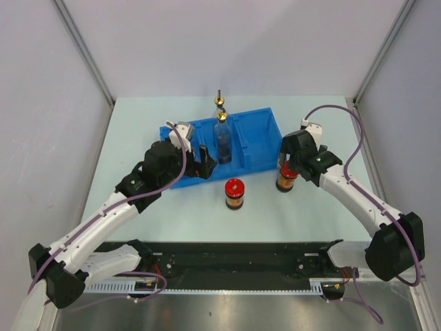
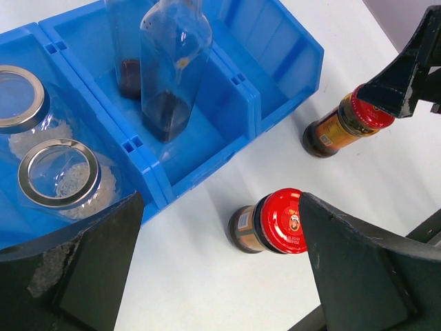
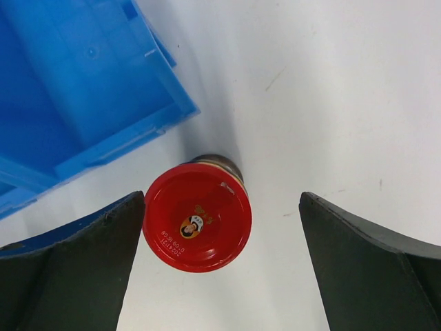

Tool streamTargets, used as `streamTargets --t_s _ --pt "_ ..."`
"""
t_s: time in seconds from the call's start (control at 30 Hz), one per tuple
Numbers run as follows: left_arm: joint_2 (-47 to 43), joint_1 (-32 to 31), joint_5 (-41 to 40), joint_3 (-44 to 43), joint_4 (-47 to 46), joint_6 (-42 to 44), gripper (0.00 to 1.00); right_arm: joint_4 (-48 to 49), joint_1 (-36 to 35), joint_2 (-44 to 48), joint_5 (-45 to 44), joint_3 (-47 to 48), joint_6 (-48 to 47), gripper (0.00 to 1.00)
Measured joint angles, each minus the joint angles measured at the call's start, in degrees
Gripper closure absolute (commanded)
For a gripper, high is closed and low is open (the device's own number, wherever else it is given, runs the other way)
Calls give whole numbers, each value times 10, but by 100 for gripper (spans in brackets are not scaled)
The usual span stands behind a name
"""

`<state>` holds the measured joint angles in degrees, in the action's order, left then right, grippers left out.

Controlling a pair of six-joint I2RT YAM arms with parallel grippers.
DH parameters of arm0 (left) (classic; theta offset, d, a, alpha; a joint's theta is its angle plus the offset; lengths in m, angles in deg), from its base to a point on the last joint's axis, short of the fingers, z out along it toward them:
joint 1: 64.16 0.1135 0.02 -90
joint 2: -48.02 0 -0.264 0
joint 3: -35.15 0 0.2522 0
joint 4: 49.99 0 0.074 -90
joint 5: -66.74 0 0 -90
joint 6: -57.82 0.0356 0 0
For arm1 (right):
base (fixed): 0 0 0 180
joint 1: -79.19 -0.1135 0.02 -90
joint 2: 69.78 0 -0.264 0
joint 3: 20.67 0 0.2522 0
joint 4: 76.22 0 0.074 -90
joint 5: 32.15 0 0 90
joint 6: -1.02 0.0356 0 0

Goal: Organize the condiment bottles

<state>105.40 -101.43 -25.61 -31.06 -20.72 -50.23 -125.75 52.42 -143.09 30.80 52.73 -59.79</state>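
Observation:
The right gripper reaches the second red-lidded jar next and grabs its red lid (image 1: 290, 169). The jar's base stays free to stand in the tray's bare section (image 1: 260, 140).
Two tall clear bottles (image 2: 176, 62) (image 2: 126, 52) with gold spouts (image 1: 222, 116) stand in the middle compartment of the blue tray (image 1: 258, 141). Two short clear jars (image 2: 58, 176) (image 2: 17, 96) sit in its left compartment. One red-lidded dark jar (image 1: 235, 193) stands on the table in front of the tray. A second red-lidded jar (image 3: 196, 217) stands by the tray's right front corner. My right gripper (image 3: 222, 200) hangs open above that jar, which sits nearer the left finger. My left gripper (image 1: 194, 153) hovers open over the tray's left front edge, holding nothing.
The tray's right compartment (image 2: 275, 62) holds nothing. White walls and metal posts surround the table. A black rail (image 1: 227, 265) runs along the near edge between the arm bases.

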Motion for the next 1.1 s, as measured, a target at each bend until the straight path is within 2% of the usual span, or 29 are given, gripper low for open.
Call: streamTargets --t_s 0.33,0.5,0.7,0.8,0.83,0.9,0.93,1.1 --pt "0 -1 0 0 0 0 0 14 14 -26 54 -16 11 0" --pt "0 -1 0 1 0 0 0 16 14 -43 71 -22 13 12" --pt "0 -1 -3 2 0 0 0 21 14 -47 82 -26 16 41" --pt "0 -1 -4 2 0 0 0 22 14 -47 81 -26 17 68" --pt "0 -1 -4 2 0 0 0 22 14 -47 81 -26 17 81" --pt "0 -1 -4 2 0 0 0 22 15 -47 81 -26 16 91" --pt "0 -1 -4 2 0 0 0 22 15 -47 81 -26 16 99" --pt "0 -1 -5 2 0 0 0 21 15 -45 81 -26 16 100"
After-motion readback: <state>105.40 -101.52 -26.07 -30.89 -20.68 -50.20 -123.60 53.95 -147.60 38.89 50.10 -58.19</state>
